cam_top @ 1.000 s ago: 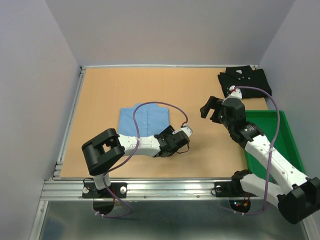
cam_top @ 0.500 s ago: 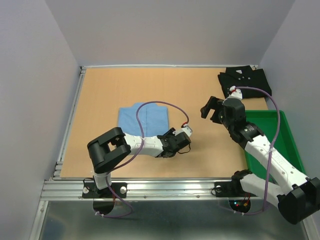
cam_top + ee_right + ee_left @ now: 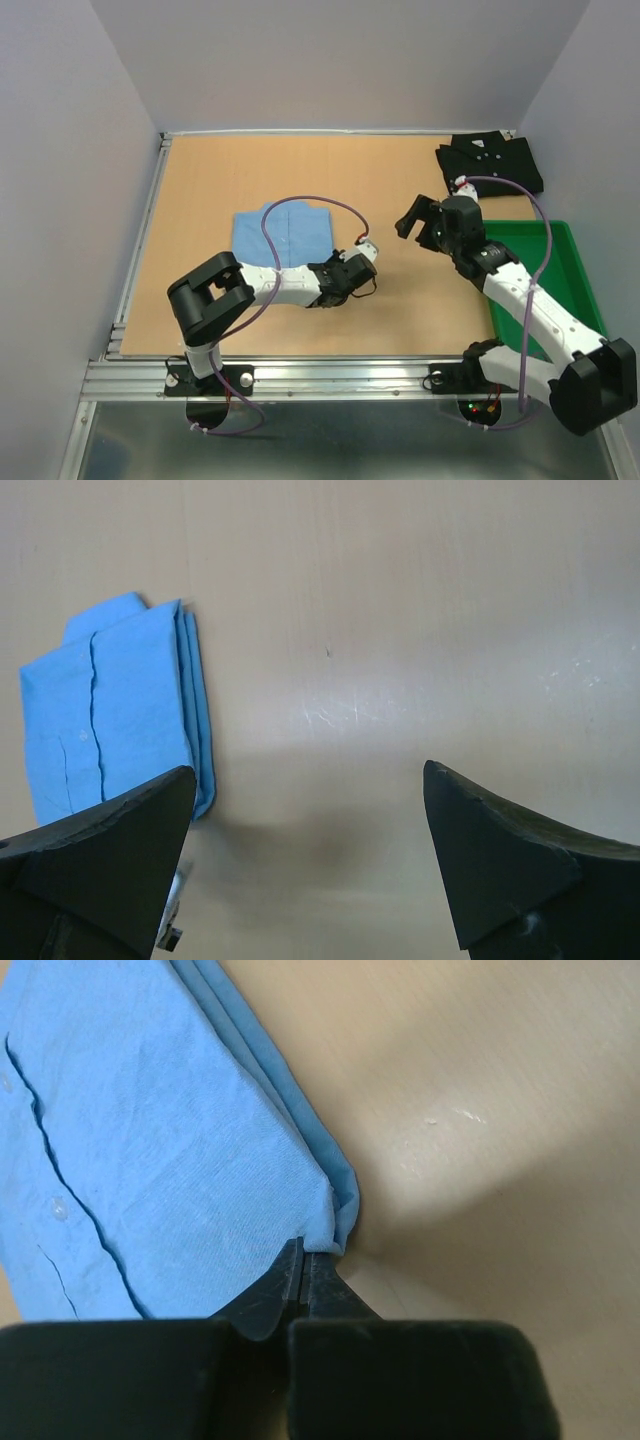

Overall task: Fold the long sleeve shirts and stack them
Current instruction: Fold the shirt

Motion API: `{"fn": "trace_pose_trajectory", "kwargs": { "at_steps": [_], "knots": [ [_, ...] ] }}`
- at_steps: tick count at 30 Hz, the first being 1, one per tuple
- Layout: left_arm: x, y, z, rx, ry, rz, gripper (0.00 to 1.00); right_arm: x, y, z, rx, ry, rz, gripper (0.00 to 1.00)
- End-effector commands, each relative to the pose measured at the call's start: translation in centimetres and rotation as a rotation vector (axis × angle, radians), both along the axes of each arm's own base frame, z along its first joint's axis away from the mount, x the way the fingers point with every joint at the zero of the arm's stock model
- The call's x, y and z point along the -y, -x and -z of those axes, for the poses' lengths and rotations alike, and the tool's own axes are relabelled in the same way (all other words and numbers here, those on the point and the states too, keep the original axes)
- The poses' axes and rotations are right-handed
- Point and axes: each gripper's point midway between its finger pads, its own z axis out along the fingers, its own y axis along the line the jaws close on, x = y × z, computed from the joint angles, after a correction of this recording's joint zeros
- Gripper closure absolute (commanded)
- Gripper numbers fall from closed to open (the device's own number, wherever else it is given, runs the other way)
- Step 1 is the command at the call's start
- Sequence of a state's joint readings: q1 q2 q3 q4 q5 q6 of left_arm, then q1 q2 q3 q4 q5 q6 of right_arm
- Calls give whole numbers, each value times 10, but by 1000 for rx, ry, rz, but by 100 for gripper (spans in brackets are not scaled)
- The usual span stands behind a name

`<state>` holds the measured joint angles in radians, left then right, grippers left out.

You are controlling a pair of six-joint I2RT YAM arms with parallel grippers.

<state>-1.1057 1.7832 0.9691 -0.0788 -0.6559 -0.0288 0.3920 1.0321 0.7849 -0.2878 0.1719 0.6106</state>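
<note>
The light blue shirt is to be pulled over for stacking, so the right gripper will next grab its layered edge that faces the black shirt.
The light blue shirt [image 3: 280, 232] lies folded into a rectangle left of the table's middle. It also shows in the left wrist view [image 3: 170, 1140] and the right wrist view [image 3: 110, 710]. My left gripper [image 3: 333, 268] is low at the shirt's near right corner. Its jaws are shut, with the tips [image 3: 303, 1250] touching the layered corner; no cloth shows between them. The black shirt [image 3: 490, 160] lies folded in the far right corner. My right gripper [image 3: 418, 222] hovers between the two shirts, wide open [image 3: 308, 772] over bare wood with nothing in it.
A green tray [image 3: 575, 265] stands along the right edge, under my right arm. A metal rail [image 3: 140, 250] borders the table's left side. Grey walls close in on the left, far and right sides.
My left gripper has stayed shut at the blue shirt's corner, and the shirt has shifted slightly left. My right gripper has drifted a little left, still open.
</note>
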Motion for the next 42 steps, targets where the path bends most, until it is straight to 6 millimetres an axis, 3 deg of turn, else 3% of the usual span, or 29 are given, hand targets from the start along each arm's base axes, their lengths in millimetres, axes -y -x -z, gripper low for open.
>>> {"fn": "trace_pose_trajectory", "kwargs": {
  "at_steps": [1, 14, 18, 21, 22, 25, 26, 35, 36, 42],
  "knots": [
    [6, -6, -37, 33, 165, -45, 100, -15, -7, 10, -73, -113, -1, 0],
    [-2, -2, -45, 7, 276, -97, 100, -103, -23, 53, -268, -536, -206, 0],
    [-3, -3, -51, 7, 316, -115, 100, -129, -30, 79, -315, -588, -265, 0],
    [-4, -4, -54, 4, 340, -128, 100, -153, -30, 84, -326, -653, -329, 0],
    [-4, -4, -55, 2, 351, -130, 100, -157, -29, 103, -373, -655, -324, 0],
    [-5, -5, -58, 1, 367, -132, 100, -179, -29, 111, -397, -669, -362, 0],
    [-5, -5, -59, 0, 371, -132, 100, -187, -24, 125, -437, -665, -372, 0],
    [-2, 0, -64, -19, 416, -117, 100, -233, -33, 143, -478, -678, -461, 1],
    [-1, 1, -65, -22, 419, -112, 100, -235, -32, 154, -498, -671, -457, 1],
    [-1, 8, -55, -62, 434, -115, 100, -256, -39, 162, -491, -658, -504, 13]
  ]
}}
